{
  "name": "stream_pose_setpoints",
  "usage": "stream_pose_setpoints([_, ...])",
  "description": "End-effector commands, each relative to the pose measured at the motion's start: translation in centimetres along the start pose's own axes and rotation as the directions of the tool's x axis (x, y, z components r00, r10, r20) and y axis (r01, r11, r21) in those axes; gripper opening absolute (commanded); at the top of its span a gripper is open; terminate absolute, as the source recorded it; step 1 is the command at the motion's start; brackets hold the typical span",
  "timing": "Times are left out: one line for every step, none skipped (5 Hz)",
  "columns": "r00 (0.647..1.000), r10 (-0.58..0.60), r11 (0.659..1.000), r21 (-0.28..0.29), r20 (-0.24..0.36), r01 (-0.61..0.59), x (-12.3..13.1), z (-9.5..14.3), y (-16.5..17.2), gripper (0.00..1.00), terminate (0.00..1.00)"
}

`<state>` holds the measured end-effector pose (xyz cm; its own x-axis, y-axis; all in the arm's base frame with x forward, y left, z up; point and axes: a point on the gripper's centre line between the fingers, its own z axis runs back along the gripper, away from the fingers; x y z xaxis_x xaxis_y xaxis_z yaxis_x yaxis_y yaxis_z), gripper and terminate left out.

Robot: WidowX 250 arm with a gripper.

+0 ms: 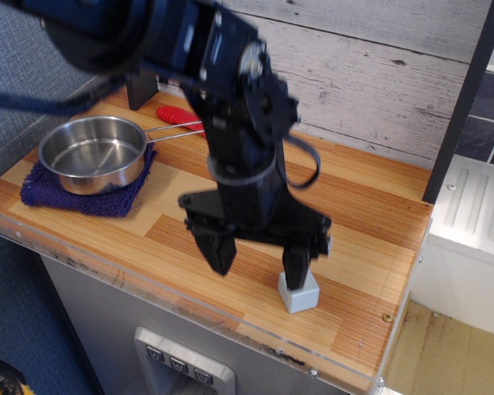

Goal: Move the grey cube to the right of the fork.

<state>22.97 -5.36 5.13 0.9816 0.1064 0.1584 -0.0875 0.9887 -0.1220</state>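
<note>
I need to take hold of the grey cube (301, 296) next with my gripper, by its opposite flat sides, so that I can move it beside the fork (178, 116).
The grey cube (301, 296) sits near the front right of the wooden counter (370, 222). My gripper (258, 262) is open and hangs low just left of the cube. Its right finger (295, 268) overlaps the cube's top, hiding part of it, and its left finger (221, 251) stands well to the left. I cannot tell whether the finger touches the cube. The fork's red handle (174, 114) shows at the back left by the wall; its tined head is hidden behind the arm.
A steel pan (90, 152) rests on a purple cloth (74, 196) at the left, its wire handle pointing right toward the fork. A dark post (465, 99) stands at the right edge. A plank wall runs along the back.
</note>
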Motion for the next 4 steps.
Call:
stream_pose_setpoints([0.966,-0.249,0.967,-0.032,0.07,0.252,0.6,-0.9,-1.5,1.0,0.0])
stream_pose_setpoints([0.95,-0.29,0.956,-0.014,0.115,0.293,1.2,-1.0,-1.6,1.0,0.0])
stream_pose_setpoints([0.926,-0.358,0.934,0.028,0.119,0.357,1.9,-1.6,-1.4,1.0,0.0])
stream_pose_setpoints([0.927,-0.366,0.931,0.053,0.088,0.362,1.5,-2.7,-0.6,1.0,0.0])
